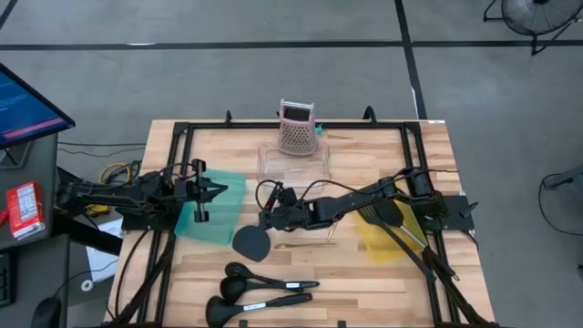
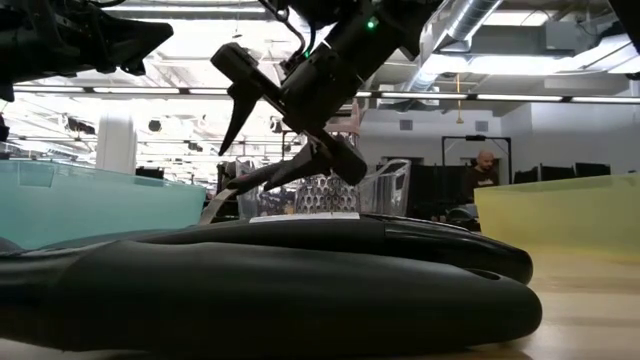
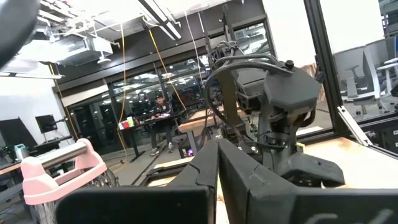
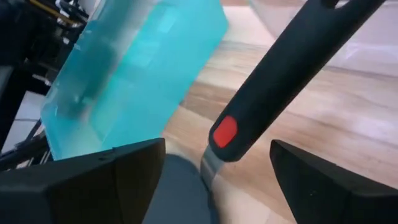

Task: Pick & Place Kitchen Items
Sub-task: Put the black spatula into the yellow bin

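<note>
My right gripper should next grab the black utensil by its red-marked handle [image 4: 267,93]. Then it can place the utensil with the kitchen items.
A black utensil with a red mark on its handle [image 4: 225,132] lies tilted. Its round head [image 1: 250,242] is on the table and its handle rises toward the clear container [image 1: 293,162]. What bears the handle's far end does not show. My right gripper [image 4: 217,155] is open at mid-table [image 1: 271,217], one finger on either side of the handle near the red mark, with a gap on both sides. My left gripper [image 1: 217,189] is shut and empty above the teal bin [image 1: 214,211]. It also shows in the left wrist view [image 3: 217,171].
Several black ladles and spoons [image 1: 264,290] lie near the front edge and fill the low view's foreground [image 2: 300,270]. Thin pale sticks [image 1: 305,242] lie mid-table. A yellow bin [image 1: 387,239] at the right holds a black turner [image 1: 383,215]. A pink grater [image 1: 298,126] stands at the back.
</note>
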Tool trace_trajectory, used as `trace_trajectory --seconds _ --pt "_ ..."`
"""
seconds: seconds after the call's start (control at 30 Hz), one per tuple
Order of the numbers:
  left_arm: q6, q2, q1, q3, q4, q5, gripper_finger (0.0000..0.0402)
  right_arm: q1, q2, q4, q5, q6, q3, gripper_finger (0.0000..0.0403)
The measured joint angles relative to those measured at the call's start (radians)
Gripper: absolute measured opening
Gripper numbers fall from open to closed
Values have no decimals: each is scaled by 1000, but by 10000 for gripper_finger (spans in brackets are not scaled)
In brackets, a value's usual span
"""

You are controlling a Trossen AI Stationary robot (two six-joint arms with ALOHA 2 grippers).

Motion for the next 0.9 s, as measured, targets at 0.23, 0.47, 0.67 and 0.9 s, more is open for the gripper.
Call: trace_trajectory --seconds 0.23,0.47,0.67,0.9 --pt "0 0 0 0 0 0 2 -20 17 31 19 11 2 291" --pt "0 3 0 0 1 0 2 -20 92 140 -22 52 -1 290" --pt "0 15 0 0 5 0 2 -24 124 175 -57 63 1 254" --pt "0 21 0 0 7 0 2 -23 132 183 -64 58 1 140"
